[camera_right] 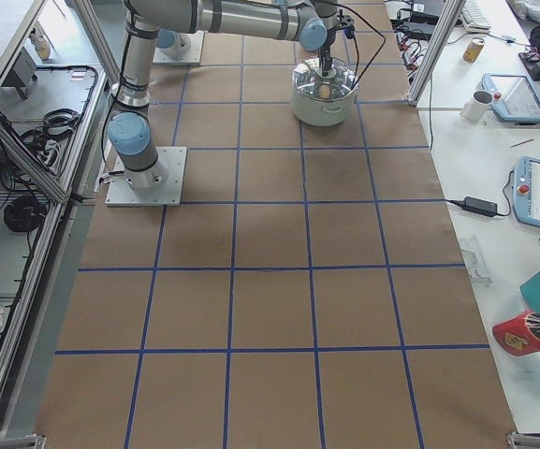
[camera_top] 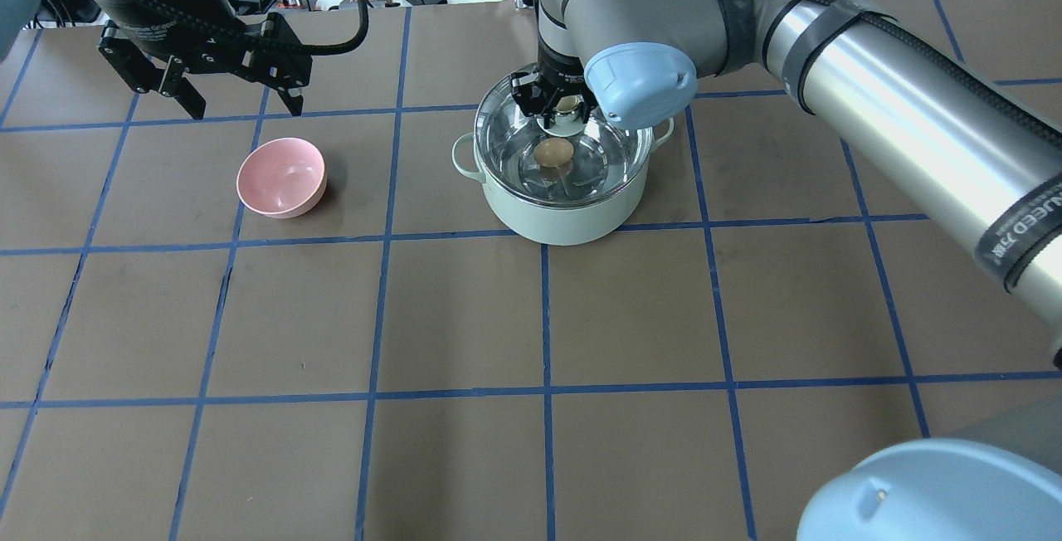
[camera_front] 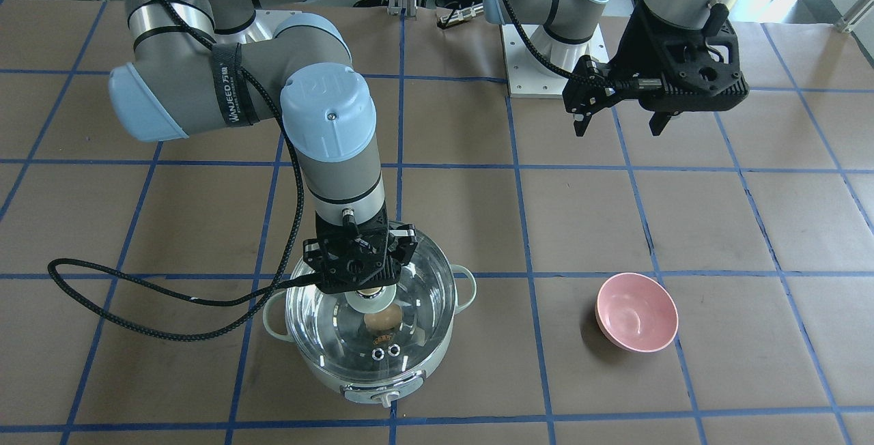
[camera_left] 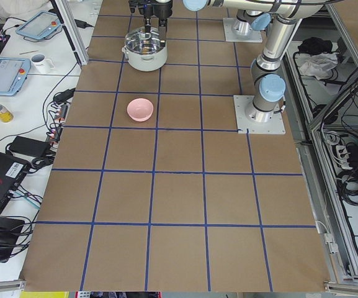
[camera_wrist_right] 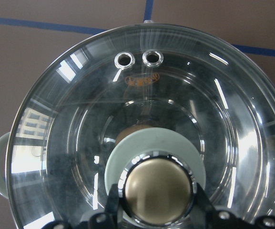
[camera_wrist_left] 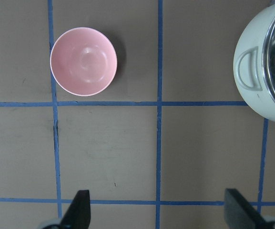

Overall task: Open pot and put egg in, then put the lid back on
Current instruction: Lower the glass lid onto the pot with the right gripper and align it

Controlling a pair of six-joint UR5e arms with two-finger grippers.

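Observation:
The glass lid's edge [camera_front: 296, 338] lies level all around the pot's rim [camera_front: 453, 304], so the lid would stay on the pot. My right gripper is ready to release now.
The mint-green pot [camera_front: 382, 390] stands on the table, and it also shows in the overhead view [camera_top: 564, 221]. The clear glass lid [camera_wrist_right: 80, 119] lies over the pot's rim. Through the glass I see the tan egg [camera_front: 381, 321] on the steel bottom, also in the overhead view [camera_top: 553, 152]. My right gripper [camera_wrist_right: 158, 205] is shut on the lid's beige knob [camera_wrist_right: 158, 188], a finger on each side. My left gripper [camera_front: 619, 130] hangs open and empty above the table behind the pink bowl.
The pink bowl [camera_front: 637, 312] stands empty on the table on the pot's left side; it also shows in the left wrist view [camera_wrist_left: 83, 61]. The right arm's black cable [camera_front: 136, 288] loops over the table beside the pot. Blue tape lines grid the brown table.

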